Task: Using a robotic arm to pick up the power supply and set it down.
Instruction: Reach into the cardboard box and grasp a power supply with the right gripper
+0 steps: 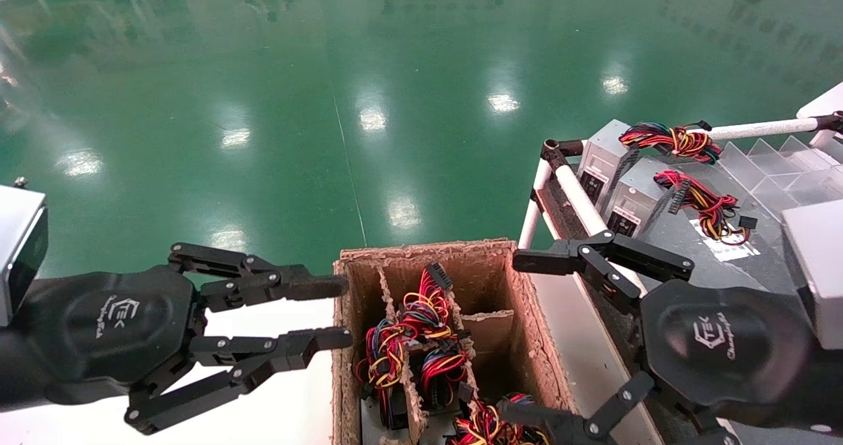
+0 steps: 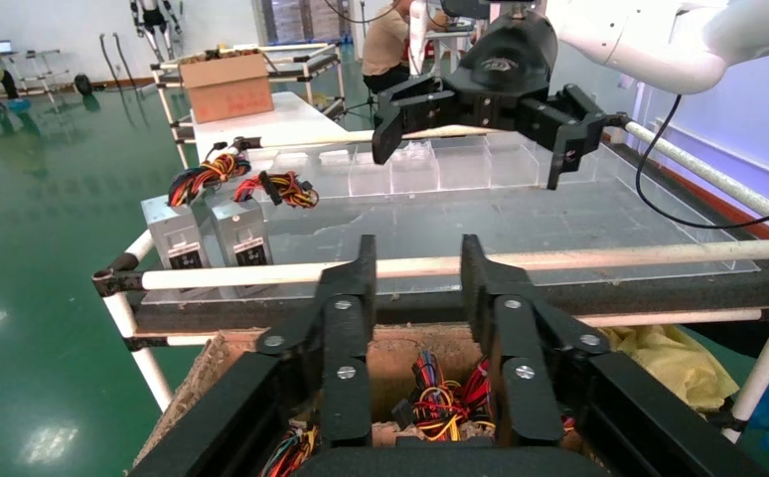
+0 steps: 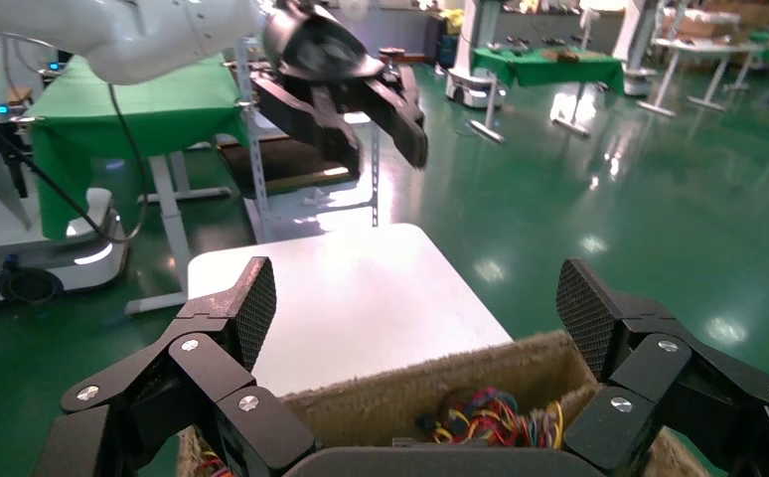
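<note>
The power supply needs to be set down on the rack (image 1: 759,271). My right gripper should next grab it by its coloured wire bundle.
Two grey power supplies (image 1: 631,200) (image 2: 243,231) with red and yellow wire bundles stand side by side on the rack's clear shelf at the right. More wire bundles (image 1: 403,340) (image 3: 490,417) fill the divided cardboard box (image 1: 527,326) at front centre; the units under them are mostly hidden. My right gripper (image 1: 520,336) (image 3: 420,303) hangs wide open over the box's right wall, holding nothing. My left gripper (image 1: 342,313) (image 2: 418,263) is only slightly open and empty at the box's left rim, fingers pointing at it.
The rack has white tube rails (image 1: 579,201) (image 2: 460,266) and clear dividers (image 1: 777,158) at the back. A white table (image 1: 283,405) (image 3: 341,298) lies left of the box. Green floor (image 1: 395,103) stretches beyond. Yellow cloth (image 2: 674,363) sits under the rack.
</note>
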